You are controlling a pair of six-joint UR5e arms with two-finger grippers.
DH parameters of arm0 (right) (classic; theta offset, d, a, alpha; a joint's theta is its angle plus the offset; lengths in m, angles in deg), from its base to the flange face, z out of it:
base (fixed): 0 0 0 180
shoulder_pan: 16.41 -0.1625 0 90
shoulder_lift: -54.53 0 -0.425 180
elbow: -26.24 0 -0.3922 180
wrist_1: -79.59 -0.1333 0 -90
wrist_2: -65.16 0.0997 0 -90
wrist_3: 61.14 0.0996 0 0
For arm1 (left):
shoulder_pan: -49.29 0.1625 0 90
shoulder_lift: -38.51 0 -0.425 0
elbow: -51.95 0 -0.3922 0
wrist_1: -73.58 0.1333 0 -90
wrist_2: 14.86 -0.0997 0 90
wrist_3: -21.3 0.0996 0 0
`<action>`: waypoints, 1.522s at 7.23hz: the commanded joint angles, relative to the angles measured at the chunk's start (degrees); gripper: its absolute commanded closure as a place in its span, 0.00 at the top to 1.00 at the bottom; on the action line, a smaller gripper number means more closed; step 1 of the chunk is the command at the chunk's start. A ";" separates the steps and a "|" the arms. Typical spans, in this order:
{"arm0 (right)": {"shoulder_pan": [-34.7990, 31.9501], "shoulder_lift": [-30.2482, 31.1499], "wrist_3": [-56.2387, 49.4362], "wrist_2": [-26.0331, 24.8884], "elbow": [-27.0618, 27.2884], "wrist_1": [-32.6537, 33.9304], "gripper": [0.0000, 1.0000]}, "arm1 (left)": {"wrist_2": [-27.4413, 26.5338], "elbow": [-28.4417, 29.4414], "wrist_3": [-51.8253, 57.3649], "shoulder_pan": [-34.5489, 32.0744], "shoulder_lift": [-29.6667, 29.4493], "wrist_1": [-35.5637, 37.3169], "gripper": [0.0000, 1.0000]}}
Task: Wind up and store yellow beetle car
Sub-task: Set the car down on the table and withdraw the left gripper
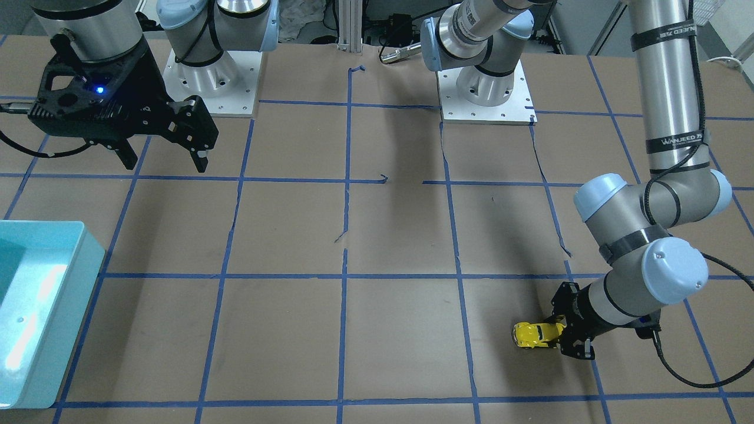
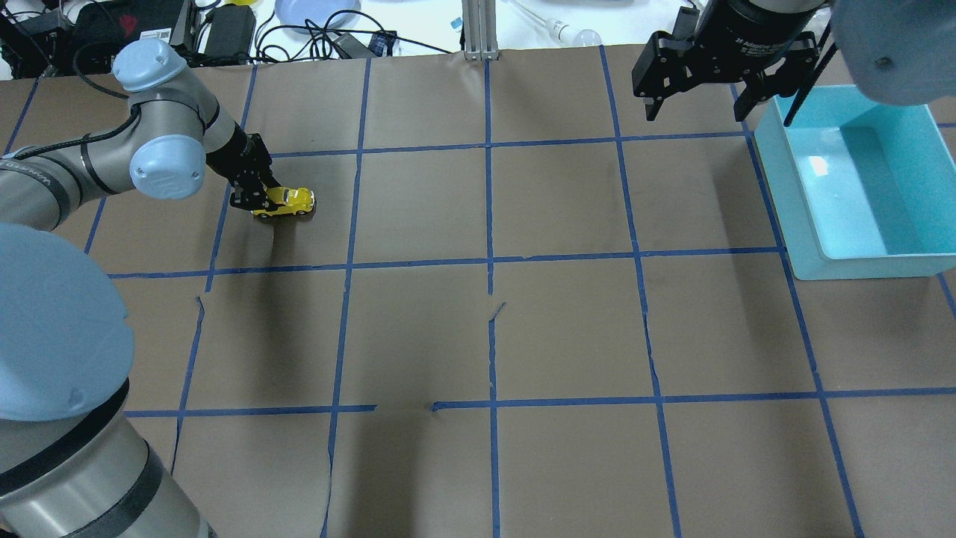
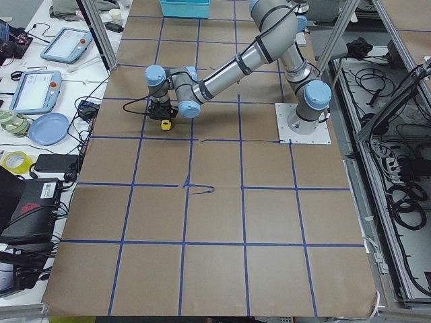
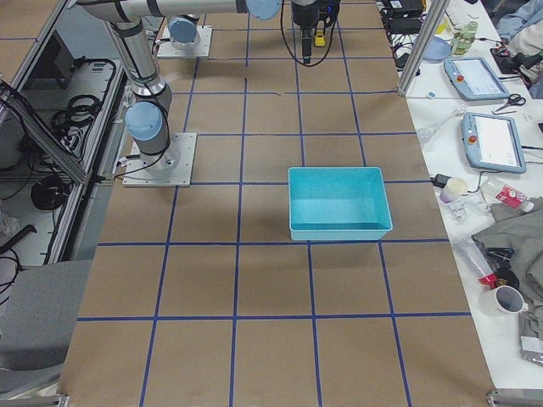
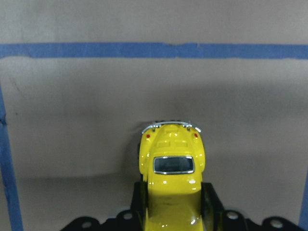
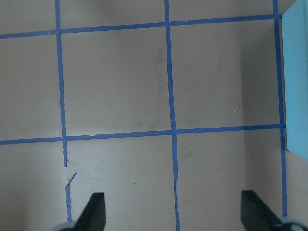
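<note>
My left gripper should open now, because the yellow beetle car [image 1: 531, 335] is on brown paper past the blue tape line and would roll.
The yellow beetle car [image 2: 287, 201] sits on the brown paper at the table's far left; it also shows in the front view [image 1: 533, 334] and in the left wrist view [image 5: 172, 180]. My left gripper [image 2: 258, 200] is low at the table and shut on the car's front half, its dark fingers [image 5: 211, 202] pressed against both sides. The car's wheels look to be on or just at the paper. My right gripper [image 2: 694, 108] hangs open and empty high over the table's far right, beside the bin; its fingertips [image 6: 94, 214] show spread wide in the right wrist view.
A light blue bin [image 2: 851, 250] stands at the far right of the table; it also shows in the front view [image 1: 35, 365]. Blue tape lines [image 2: 489, 261] grid the brown paper. Both arm bases [image 1: 486, 97] stand at the robot's edge of the table.
</note>
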 commanded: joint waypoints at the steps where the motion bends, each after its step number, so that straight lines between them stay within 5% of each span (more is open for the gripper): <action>1: 0.00 0.00 -0.05 0.04 0.00 -0.02 1.00 | 0.00 -0.03 4.66 0.81 -0.14 0.09 0.00; 2: 0.00 0.00 -0.05 0.04 0.00 -0.02 1.00 | -0.08 0.14 4.58 0.81 -0.23 0.09 0.00; 3: 0.00 0.00 -0.05 0.04 0.00 -0.02 1.00 | -0.17 0.23 4.49 0.81 0.38 0.17 0.45; 4: 0.00 0.00 -0.05 -0.05 0.00 -0.02 1.00 | -0.08 0.14 3.79 0.81 0.73 0.87 0.76; 5: 0.00 0.00 -0.05 -0.05 0.00 0.07 1.00 | 0.09 0.23 3.79 0.64 1.26 0.97 0.92; 8: 0.00 0.00 -0.05 -0.05 0.00 -0.02 1.00 | 0.53 0.75 5.09 -0.59 4.41 0.62 1.00; 11: 0.00 0.00 -0.05 -0.05 0.00 0.07 1.00 | 0.09 1.02 34.66 -1.03 10.20 -0.08 1.00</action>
